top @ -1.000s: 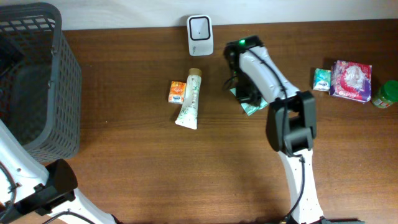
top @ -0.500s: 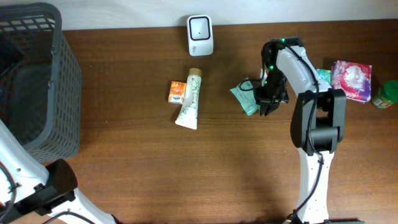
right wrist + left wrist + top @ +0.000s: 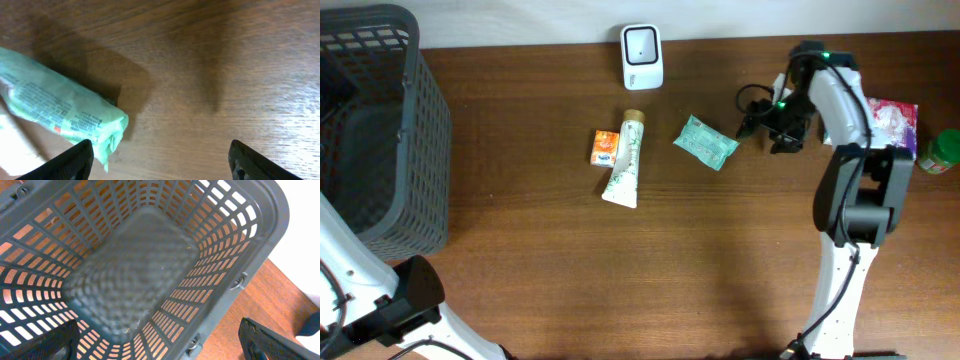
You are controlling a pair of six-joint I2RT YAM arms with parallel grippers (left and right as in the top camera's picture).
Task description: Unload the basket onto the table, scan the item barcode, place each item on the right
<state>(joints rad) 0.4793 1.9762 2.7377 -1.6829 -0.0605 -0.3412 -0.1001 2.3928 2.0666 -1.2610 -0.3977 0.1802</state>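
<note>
I should pick up the green packet next with my right gripper by its nearest crimped end. The rest then stays uncovered to scan its barcode.
A green packet (image 3: 705, 142) lies flat on the wooden table, below and to the right of the white barcode scanner (image 3: 642, 43) at the back edge. My right gripper (image 3: 756, 120) hovers just right of the packet, open, holding nothing. In the right wrist view the packet (image 3: 60, 110) lies at the left, its crimped end beside the left fingertip (image 3: 70, 160), and bare wood fills the gap of the right gripper (image 3: 162, 165). My left gripper (image 3: 157, 347) is open above the dark grey basket (image 3: 235, 235), nothing between its fingers.
An orange box (image 3: 605, 148) and a white tube (image 3: 625, 160) lie left of the packet. A pink packet (image 3: 888, 125) and a green jar (image 3: 942, 152) sit at the far right. The basket (image 3: 420, 130) fills the left end of the table.
The right gripper has opened and let go of the green packet, then moved right and toward the back. The packet now rests on the table. The left arm has not moved.
</note>
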